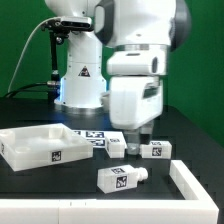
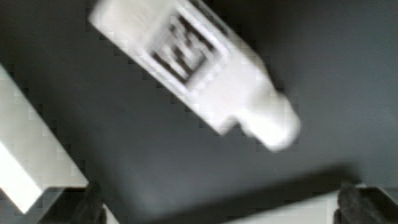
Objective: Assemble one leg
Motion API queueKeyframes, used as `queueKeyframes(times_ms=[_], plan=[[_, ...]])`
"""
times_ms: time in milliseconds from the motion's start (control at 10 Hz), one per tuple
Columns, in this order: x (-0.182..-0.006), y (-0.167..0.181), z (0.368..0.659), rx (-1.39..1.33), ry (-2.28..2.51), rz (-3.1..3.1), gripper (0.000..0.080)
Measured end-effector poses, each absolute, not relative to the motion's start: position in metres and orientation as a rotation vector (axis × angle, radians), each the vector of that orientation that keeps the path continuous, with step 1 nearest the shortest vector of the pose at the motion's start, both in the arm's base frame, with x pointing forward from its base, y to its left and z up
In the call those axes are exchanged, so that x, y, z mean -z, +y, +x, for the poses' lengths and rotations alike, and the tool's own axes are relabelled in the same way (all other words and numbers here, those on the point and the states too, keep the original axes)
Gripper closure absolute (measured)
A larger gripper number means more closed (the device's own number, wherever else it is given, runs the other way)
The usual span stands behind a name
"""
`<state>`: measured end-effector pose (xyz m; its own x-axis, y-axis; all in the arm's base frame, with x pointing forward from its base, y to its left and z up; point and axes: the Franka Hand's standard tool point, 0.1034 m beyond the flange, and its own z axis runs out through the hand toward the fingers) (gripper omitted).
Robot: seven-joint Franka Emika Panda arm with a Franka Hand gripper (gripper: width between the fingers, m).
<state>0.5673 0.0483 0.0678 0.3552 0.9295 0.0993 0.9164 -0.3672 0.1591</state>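
The white leg is ahead of me, and its round peg has to stay free for the tray-like part. I should pick it up next by its tagged body (image 1: pixel 116 180) (image 2: pixel 185 50).
Three white legs with black-and-white tags lie on the dark table. One leg (image 1: pixel 121 179) is at the front. Another (image 1: pixel 158 148) lies toward the exterior view's right. A third (image 1: pixel 114 148) lies just beside my gripper (image 1: pixel 138 140). The gripper hangs above the front part of the table, near the front leg. In the wrist view a blurred leg (image 2: pixel 192 62) with its tag and round peg end (image 2: pixel 274 127) lies ahead of the gripper (image 2: pixel 214 207). The jaws stand wide apart with only bare table between them. The dark fingertips (image 2: pixel 68 205) show at the picture's corners.
The large white square tray-like part (image 1: pixel 38 146) lies on the exterior view's left; a white edge (image 2: pixel 25 140) shows in the wrist view. The marker board (image 1: pixel 93 134) lies behind the legs. A white angled rail (image 1: pixel 196 186) stands at the front right. The robot base (image 1: pixel 80 80) is behind.
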Motion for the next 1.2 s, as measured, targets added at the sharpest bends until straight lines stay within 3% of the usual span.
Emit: queueKeyframes(times_ms=[200, 700, 1200], plan=[[-0.055, 0.027, 0.566, -0.25, 1.937, 2.333, 0.015], [-0.051, 0.027, 0.563, -0.261, 1.948, 2.319, 0.015], [-0.009, 0.036, 0.545, -0.203, 2.0, 2.345, 0.015]])
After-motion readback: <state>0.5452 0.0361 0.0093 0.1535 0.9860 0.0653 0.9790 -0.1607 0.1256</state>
